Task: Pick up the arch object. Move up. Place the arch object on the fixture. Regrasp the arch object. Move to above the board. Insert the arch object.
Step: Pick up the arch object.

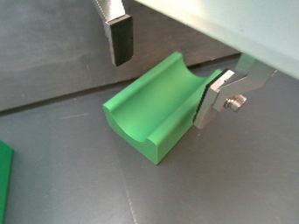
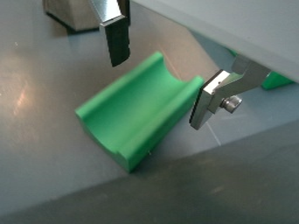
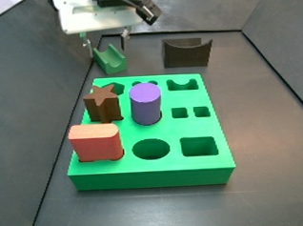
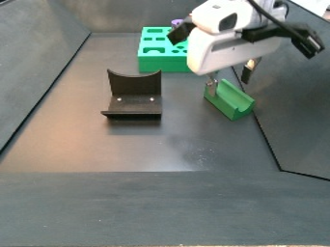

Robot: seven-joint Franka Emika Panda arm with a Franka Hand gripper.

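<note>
The gripper picks up the arch object across its long sides next, to set it on the fixture (image 3: 186, 52).
The arch object (image 1: 152, 114) lies on the dark floor with its curved notch facing up; it also shows in the other wrist view (image 2: 135, 109) and in both side views (image 3: 111, 58) (image 4: 233, 99). My gripper (image 1: 163, 87) (image 2: 159, 87) is open above it, low over the floor (image 3: 109, 45) (image 4: 230, 82). Both fingers (image 1: 205, 109) are still above the arch, clear of it. The fixture (image 3: 186, 52) (image 4: 133, 96) stands empty on the floor beside the arch. The board (image 3: 211, 166) (image 4: 154, 60) lies flat nearby.
On the board stand a brown star peg (image 3: 102, 103), a purple cylinder (image 3: 144, 104) and a salmon block (image 3: 95, 143). Several cut-outs in the board are open. Dark walls enclose the floor. A corner of the board shows in a wrist view (image 1: 5, 179).
</note>
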